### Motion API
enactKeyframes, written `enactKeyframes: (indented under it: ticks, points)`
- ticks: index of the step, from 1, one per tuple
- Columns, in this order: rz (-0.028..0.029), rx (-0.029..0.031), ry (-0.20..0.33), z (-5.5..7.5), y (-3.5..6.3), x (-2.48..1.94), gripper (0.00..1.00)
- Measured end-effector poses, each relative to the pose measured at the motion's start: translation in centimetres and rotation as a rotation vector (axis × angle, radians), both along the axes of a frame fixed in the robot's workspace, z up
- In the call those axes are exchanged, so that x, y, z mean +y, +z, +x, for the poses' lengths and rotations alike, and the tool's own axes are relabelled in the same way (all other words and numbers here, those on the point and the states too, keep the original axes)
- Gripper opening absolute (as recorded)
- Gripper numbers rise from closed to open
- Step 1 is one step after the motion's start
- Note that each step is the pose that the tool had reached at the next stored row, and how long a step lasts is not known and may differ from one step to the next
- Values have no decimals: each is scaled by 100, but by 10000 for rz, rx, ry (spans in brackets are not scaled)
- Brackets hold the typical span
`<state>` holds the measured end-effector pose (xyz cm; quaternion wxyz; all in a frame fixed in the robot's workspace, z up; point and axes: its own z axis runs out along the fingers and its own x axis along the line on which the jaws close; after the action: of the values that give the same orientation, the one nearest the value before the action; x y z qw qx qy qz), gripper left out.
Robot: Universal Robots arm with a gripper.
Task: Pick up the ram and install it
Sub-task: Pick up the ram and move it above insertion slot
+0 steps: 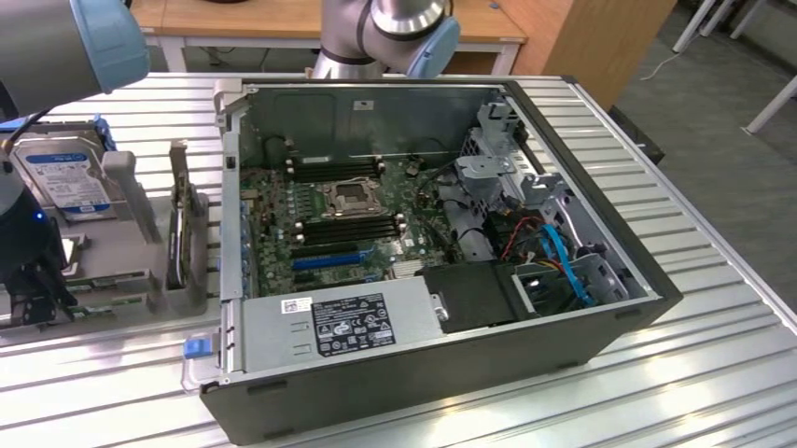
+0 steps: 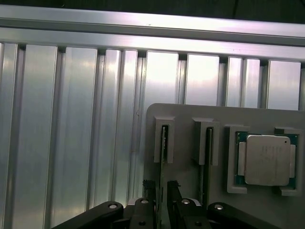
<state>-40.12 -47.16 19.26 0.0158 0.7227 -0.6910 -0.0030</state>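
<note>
My gripper should grab the ram by the bare middle of its long edge (image 2: 160,200) next, because the fixture's slot holders go around the ends of the ram (image 2: 163,143).
The ram (image 2: 163,143) is a thin stick seen edge-on, standing in a slot of the grey fixture (image 2: 190,114). My gripper (image 2: 161,193) is open and straddles the stick. One fingertip (image 2: 149,191) is on each side of it, with a small gap to the board. A second stick (image 2: 208,152) stands in the neighbouring slot. In the exterior view my gripper (image 1: 35,297) hangs low over the fixture (image 1: 112,280) at the exterior view's left edge. The motherboard's black memory slots (image 1: 351,227) lie inside the open computer case (image 1: 598,345).
A processor chip (image 2: 267,160) sits in a pocket of the fixture beside the sticks. A blue-labelled hard drive (image 1: 62,177) and a thin upright board (image 1: 187,233) stand on the fixture. The case's near wall and power supply (image 1: 342,322) rise on the exterior camera's side of the motherboard. Everything rests on a ribbed metal table (image 2: 71,119).
</note>
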Motion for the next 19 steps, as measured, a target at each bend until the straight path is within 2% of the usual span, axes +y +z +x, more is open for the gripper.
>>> enactKeyframes:
  ticks: [4,6,16,19]
  points:
    - [0,-1,0,0,0,0,23]
    - [0,0,0,0,0,0,13]
    - [0,0,0,0,0,0,13]
    - [-1,1,-1,0,74,0,13]
